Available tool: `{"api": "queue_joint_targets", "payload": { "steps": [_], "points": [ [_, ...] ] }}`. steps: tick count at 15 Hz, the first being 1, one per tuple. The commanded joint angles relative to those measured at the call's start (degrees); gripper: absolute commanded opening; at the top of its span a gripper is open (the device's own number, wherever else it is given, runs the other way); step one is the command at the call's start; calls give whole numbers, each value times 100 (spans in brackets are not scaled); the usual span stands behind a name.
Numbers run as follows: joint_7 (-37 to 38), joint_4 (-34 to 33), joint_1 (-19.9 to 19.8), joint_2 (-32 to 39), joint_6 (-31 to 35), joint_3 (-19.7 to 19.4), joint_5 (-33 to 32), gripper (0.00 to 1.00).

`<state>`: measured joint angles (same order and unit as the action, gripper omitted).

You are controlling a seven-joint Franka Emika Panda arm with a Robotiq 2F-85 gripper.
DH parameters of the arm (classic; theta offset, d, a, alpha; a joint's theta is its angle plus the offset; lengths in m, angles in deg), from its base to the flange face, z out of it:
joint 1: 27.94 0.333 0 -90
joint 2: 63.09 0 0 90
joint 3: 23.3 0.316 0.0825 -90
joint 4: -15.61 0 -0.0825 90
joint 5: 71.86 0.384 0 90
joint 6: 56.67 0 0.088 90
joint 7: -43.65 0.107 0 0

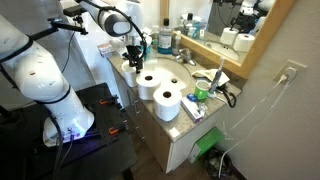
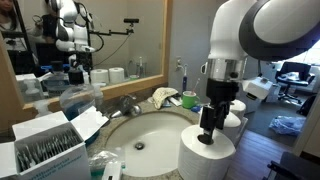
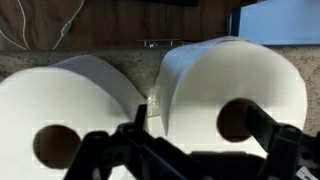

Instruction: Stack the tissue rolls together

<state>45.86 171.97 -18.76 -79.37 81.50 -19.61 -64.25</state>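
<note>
The tissue roll's bottom will stay free to stack, as my gripper will grab the roll from above by its top side, with one finger in the hole in the roll's middle.
Three white tissue rolls stand on the bathroom counter along its front edge. In an exterior view two of them show side by side, one point(image 1: 150, 84) next to the other point(image 1: 167, 99), and the third point(image 1: 136, 68) sits under my gripper point(image 1: 134, 55). The gripper point(image 2: 209, 138) hangs open just above that roll point(image 2: 205, 160), with another roll point(image 2: 236, 120) behind it. The wrist view looks down on two rolls, left point(image 3: 70, 110) and right point(image 3: 225, 85). My gripper point(image 3: 200, 125) straddles only the side wall of the right one, one finger at its core hole, without touching it.
The sink basin point(image 2: 140, 135) lies beside the rolls, with the faucet point(image 2: 128, 105) and mirror behind it. Bottles point(image 1: 165, 40) stand at the counter's back. A box of packets point(image 2: 40, 150) and a green item point(image 2: 190, 100) sit at the counter's ends. The counter edge drops to the floor.
</note>
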Motion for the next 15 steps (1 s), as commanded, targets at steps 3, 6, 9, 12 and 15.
{"api": "queue_joint_targets", "payload": {
  "steps": [3,6,9,12,15],
  "points": [
    [-409,-194,-25,200,31,-90,183,100],
    [-563,-292,-9,372,62,-106,258,100],
    [-715,-397,-11,622,83,-98,389,100],
    [-693,-459,-67,825,72,-69,386,100],
    [-684,-476,-111,926,97,-59,378,100]
  ]
}}
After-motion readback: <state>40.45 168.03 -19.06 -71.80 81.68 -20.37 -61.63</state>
